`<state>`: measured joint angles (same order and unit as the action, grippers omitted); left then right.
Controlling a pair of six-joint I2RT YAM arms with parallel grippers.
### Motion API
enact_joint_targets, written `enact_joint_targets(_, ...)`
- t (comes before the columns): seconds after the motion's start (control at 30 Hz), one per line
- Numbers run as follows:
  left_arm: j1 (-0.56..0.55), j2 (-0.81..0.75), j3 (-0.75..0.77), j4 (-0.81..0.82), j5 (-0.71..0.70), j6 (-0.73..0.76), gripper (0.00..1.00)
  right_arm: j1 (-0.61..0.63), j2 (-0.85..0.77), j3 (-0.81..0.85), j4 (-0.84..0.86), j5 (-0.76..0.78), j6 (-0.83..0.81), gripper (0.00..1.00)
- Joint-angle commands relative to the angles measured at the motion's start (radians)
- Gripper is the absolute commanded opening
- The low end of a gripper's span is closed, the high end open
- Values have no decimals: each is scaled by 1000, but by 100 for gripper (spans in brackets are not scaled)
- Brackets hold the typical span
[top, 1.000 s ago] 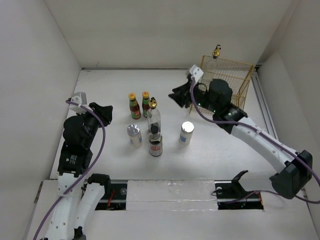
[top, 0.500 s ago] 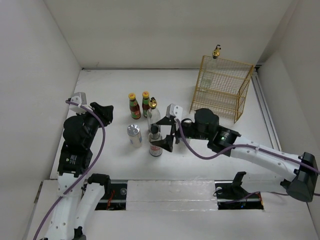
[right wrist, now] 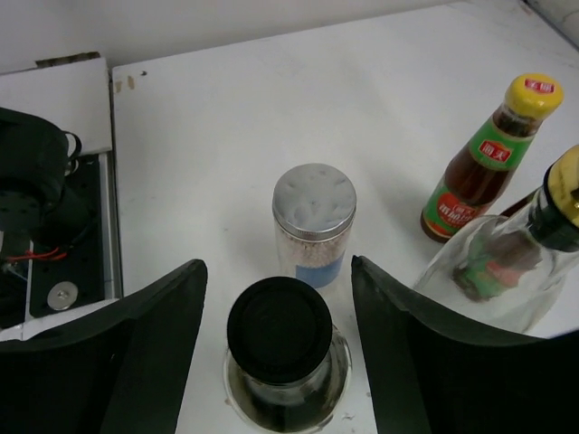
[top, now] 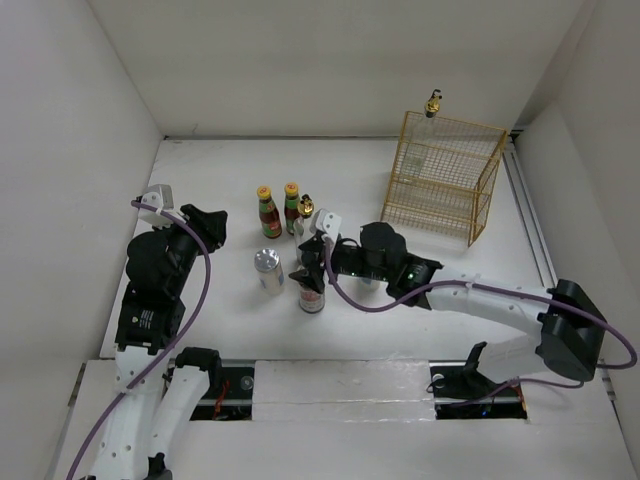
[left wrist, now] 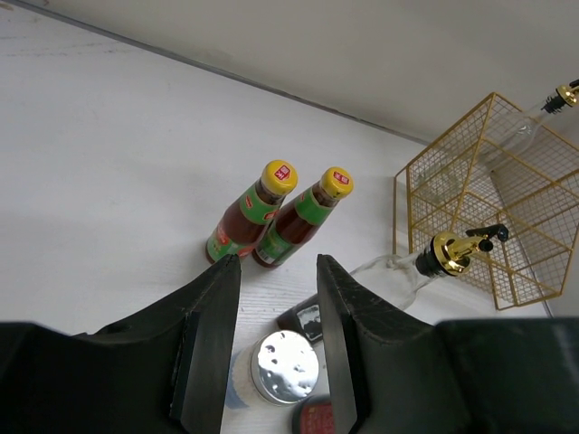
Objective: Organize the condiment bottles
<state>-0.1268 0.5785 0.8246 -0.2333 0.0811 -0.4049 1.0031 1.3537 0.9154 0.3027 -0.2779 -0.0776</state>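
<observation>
The dark black-capped jar would stay standing on the tabletop if I lifted my right gripper now. The open fingers are not touching its cap (top: 312, 277) (right wrist: 280, 330).
Two red-sauce bottles (top: 266, 211) (top: 292, 205) with yellow caps stand side by side. A tall clear gold-topped bottle (top: 306, 212) stands just right of them. A white silver-lidded shaker (top: 268, 270) and the dark black-capped jar (top: 311, 292) stand nearer. My right gripper (top: 309, 263) is open, its jaws either side of the jar's cap (right wrist: 279, 330), not touching. The shaker (right wrist: 314, 221) stands just beyond. The second shaker is hidden under my right arm. The second clear bottle (top: 433, 103) stands in the basket. My left gripper (top: 205, 224) is open and empty, left of the cluster.
The yellow wire basket (top: 440, 175) stands at the back right. White walls close the table on the left, back and right. My right arm (top: 470, 295) stretches across the near middle. The left arm's base (right wrist: 36, 208) shows in the right wrist view.
My right arm has swung from the basket leftward and down to the bottle cluster, its open jaws now around the dark jar, covering the right shaker. The left arm has not moved.
</observation>
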Motion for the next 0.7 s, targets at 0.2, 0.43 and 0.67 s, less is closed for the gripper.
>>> enact_joint_targets(0.2,6,-11,-7,32,25,8,35,9,41,-93,265,75,79,41)
enact_joint_targets(0.43,6,-11,-7,32,36,8,35,20,-111,-95,247,129,101,0)
enact_joint_targets(0.67,6,-11,-7,32,26,8,35,20,-316,83,37,281,88,0)
